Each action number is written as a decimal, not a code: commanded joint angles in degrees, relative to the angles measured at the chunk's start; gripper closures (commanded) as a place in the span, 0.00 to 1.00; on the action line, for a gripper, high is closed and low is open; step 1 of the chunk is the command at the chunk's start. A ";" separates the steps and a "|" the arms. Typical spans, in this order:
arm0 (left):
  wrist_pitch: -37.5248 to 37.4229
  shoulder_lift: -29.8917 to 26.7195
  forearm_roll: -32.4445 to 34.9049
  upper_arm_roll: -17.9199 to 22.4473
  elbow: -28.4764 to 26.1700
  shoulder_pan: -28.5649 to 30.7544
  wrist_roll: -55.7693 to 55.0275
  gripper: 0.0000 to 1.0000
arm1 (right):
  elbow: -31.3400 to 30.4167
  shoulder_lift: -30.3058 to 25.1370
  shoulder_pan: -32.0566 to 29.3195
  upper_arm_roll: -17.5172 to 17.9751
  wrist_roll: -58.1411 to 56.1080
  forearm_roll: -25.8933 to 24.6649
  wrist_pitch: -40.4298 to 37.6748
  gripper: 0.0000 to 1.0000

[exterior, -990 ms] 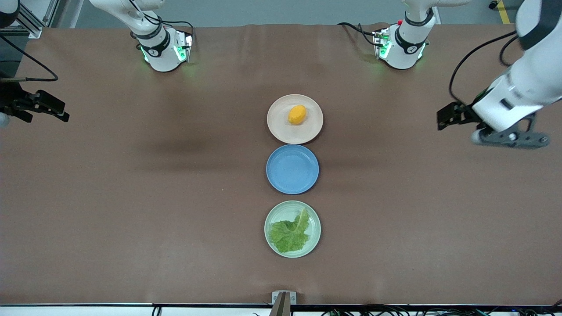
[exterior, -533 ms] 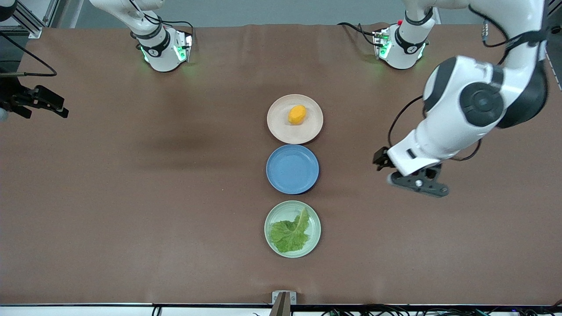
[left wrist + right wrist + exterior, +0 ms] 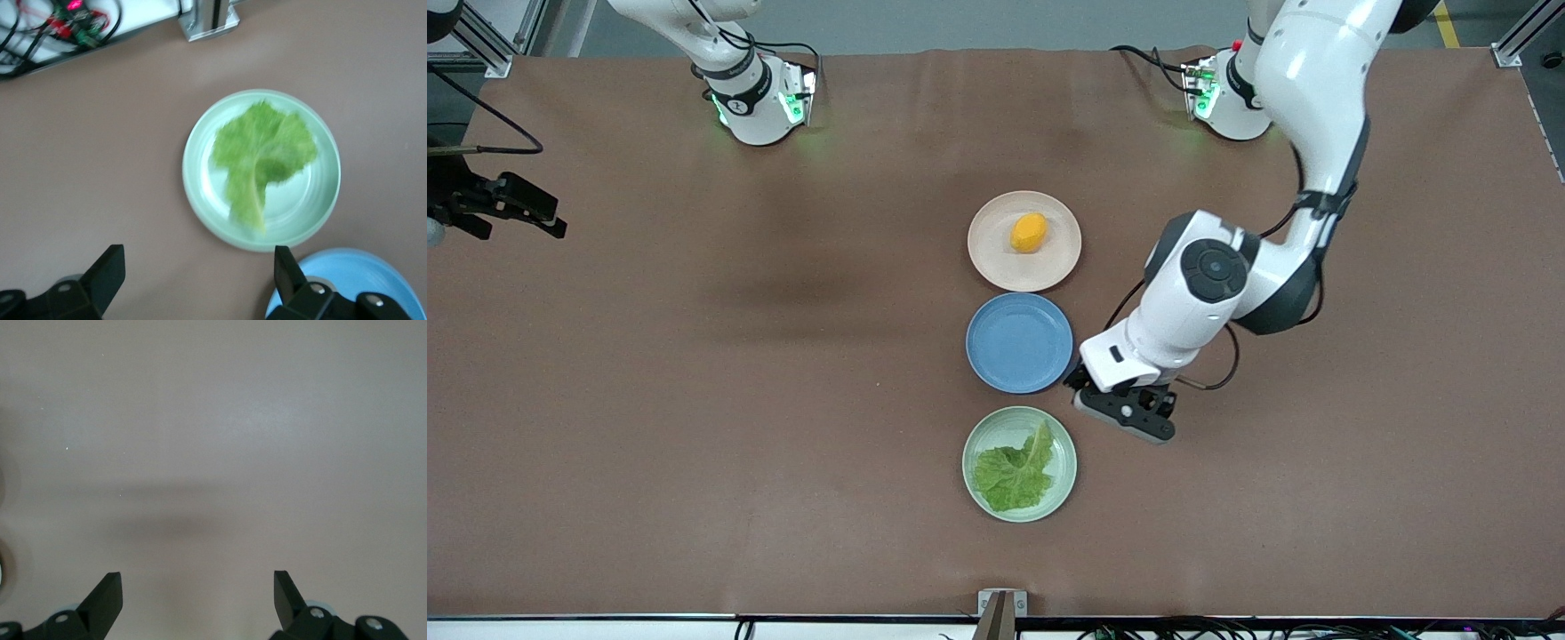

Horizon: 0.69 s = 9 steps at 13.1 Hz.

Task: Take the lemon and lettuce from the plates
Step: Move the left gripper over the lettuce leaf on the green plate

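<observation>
Next, my left gripper reaches the lettuce and grabs it by its narrow stem point(image 3: 1043, 433) to empty the mint green plate point(image 3: 1063, 449).
The lemon point(image 3: 1029, 232) lies on the pinkish-beige plate point(image 3: 996, 262), the plate farthest from the front camera. The lettuce point(image 3: 1014, 473) lies flat on the mint green plate point(image 3: 1063, 449), the nearest plate. My left gripper point(image 3: 1125, 415) hangs open and empty over the bare table beside the mint plate's rim, toward the left arm's end. In the left wrist view the lettuce point(image 3: 263, 157) and mint plate point(image 3: 317, 203) lie just ahead of the open left gripper point(image 3: 198, 280). My right gripper point(image 3: 525, 213) waits open and empty point(image 3: 198, 600) over bare table at the right arm's end.
An empty blue plate point(image 3: 1019, 343) sits between the two task plates; its edge shows in the left wrist view point(image 3: 353, 283). A metal bracket point(image 3: 1001, 604) stands at the table's near edge. The brown table point(image 3: 694, 400) is bare around the plates.
My left arm has swung in from the left arm's end of the table toward the middle and lowered beside the mint plate. The right gripper has barely moved.
</observation>
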 commanded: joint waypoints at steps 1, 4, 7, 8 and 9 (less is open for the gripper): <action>11.16 8.19 1.25 0.50 5.09 -2.38 0.27 0.18 | -1.62 -1.82 -0.78 0.90 0.28 0.20 0.33 0.00; 21.81 14.96 1.25 0.85 7.20 -5.11 -0.17 0.21 | -1.62 -1.82 -0.78 1.08 0.28 0.20 0.07 0.00; 23.86 17.61 1.43 1.90 7.12 -6.52 0.44 0.32 | -1.36 -1.64 -0.78 1.08 0.28 0.20 -0.72 0.00; 23.86 17.97 1.34 3.39 7.12 -7.57 0.44 0.36 | -1.27 -1.55 -0.78 1.08 0.28 0.20 -0.90 0.00; 23.95 19.02 1.34 4.88 7.21 -8.62 0.53 0.40 | -1.19 -1.55 -0.87 1.08 0.20 0.11 -0.99 0.00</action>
